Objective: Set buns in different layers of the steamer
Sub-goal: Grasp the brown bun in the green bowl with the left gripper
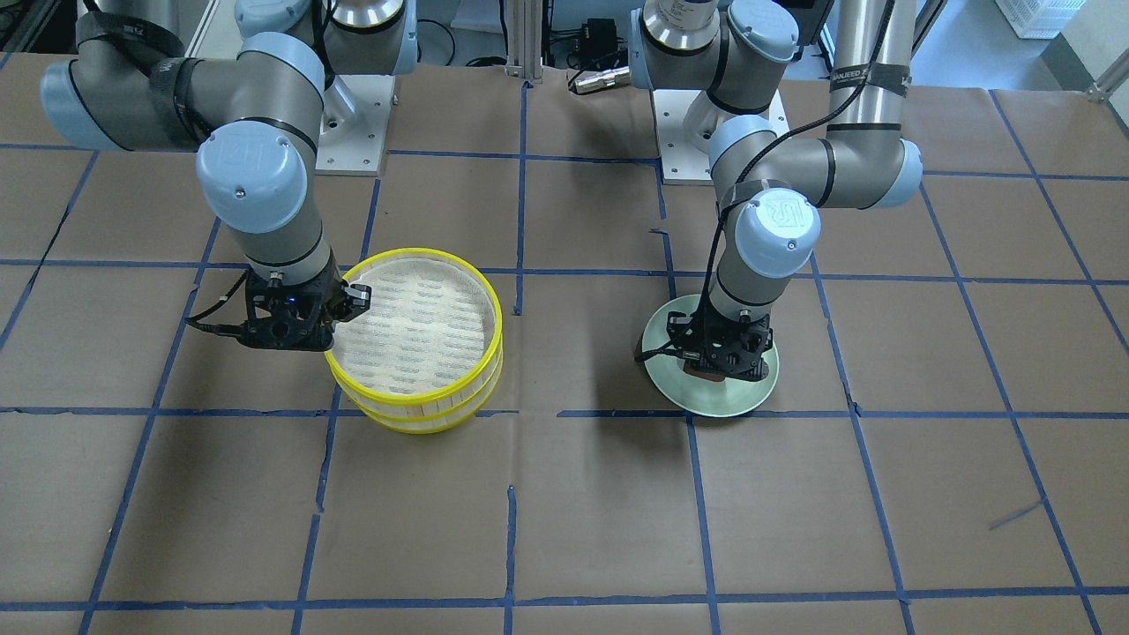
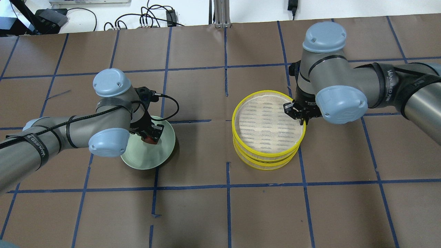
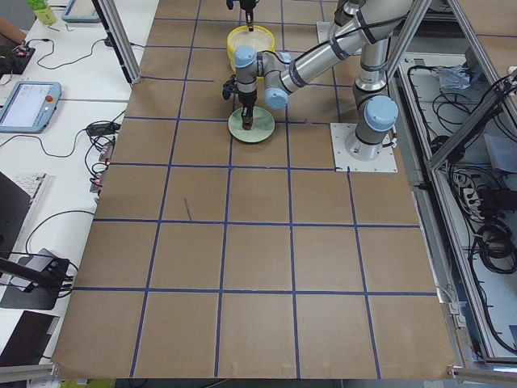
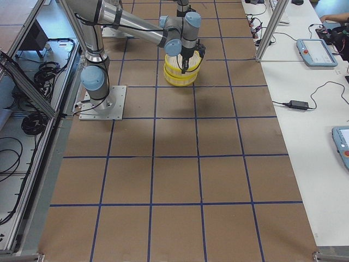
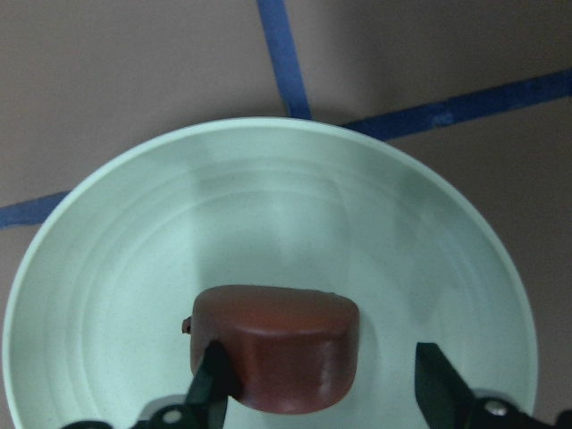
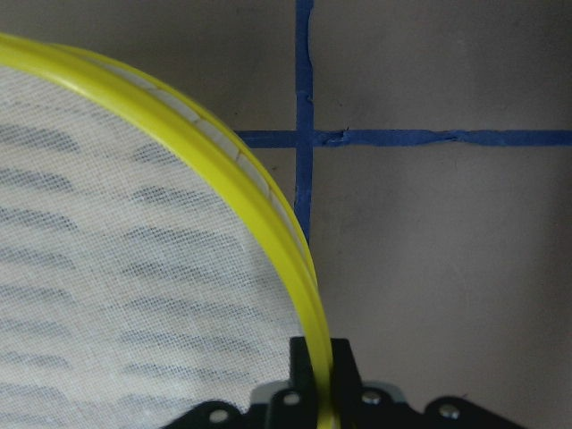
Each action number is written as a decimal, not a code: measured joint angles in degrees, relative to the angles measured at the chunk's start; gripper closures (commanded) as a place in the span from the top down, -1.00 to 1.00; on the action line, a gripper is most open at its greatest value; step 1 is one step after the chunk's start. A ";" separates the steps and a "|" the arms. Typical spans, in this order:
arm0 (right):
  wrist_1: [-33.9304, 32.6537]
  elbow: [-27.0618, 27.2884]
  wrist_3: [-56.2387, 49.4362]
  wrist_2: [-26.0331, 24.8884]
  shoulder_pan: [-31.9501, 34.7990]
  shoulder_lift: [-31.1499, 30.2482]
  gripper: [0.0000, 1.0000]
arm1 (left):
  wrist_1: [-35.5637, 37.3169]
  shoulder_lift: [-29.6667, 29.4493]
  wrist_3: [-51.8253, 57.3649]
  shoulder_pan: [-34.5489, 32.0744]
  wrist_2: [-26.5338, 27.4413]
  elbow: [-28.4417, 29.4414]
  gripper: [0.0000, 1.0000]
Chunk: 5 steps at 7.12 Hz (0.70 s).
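Note:
The robot's left gripper should next grab the reddish-brown bun by its rounded body (image 5: pixel 275 349), so that it can place the bun in a layer of the steamer.
The reddish-brown bun (image 5: pixel 277 344) lies on the pale green plate (image 5: pixel 268 206). My left gripper (image 5: pixel 323 393) is down over the plate (image 2: pixel 144 160), open, with the bun (image 2: pixel 150 139) between its fingers; one finger touches the bun and the other stands apart. My right gripper (image 6: pixel 313 362) is shut on the yellow rim of the steamer's top layer (image 2: pixel 268 155). That layer sits slightly askew over the lower layer (image 2: pixel 265 166). Its white liner (image 1: pixel 414 326) is bare. The white bun is hidden.
The table is brown paper with a grid of blue tape lines (image 2: pixel 227 186). The plate (image 1: pixel 706 404) and the steamer (image 1: pixel 423 422) stand about one grid square apart. Both arm bases (image 1: pixel 353 123) are at the robot's side of the table.

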 measured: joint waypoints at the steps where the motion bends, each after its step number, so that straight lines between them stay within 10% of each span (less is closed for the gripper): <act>1: 0.00 0.49 0.01 -0.02 0.00 -0.18 -0.91 | 0.13 0.93 0.45 1.16 -0.05 0.42 -0.96; 5: 0.02 1.78 -0.11 -0.04 0.10 -1.14 -0.91 | -9.45 5.50 -4.89 -0.33 -0.78 7.63 -0.96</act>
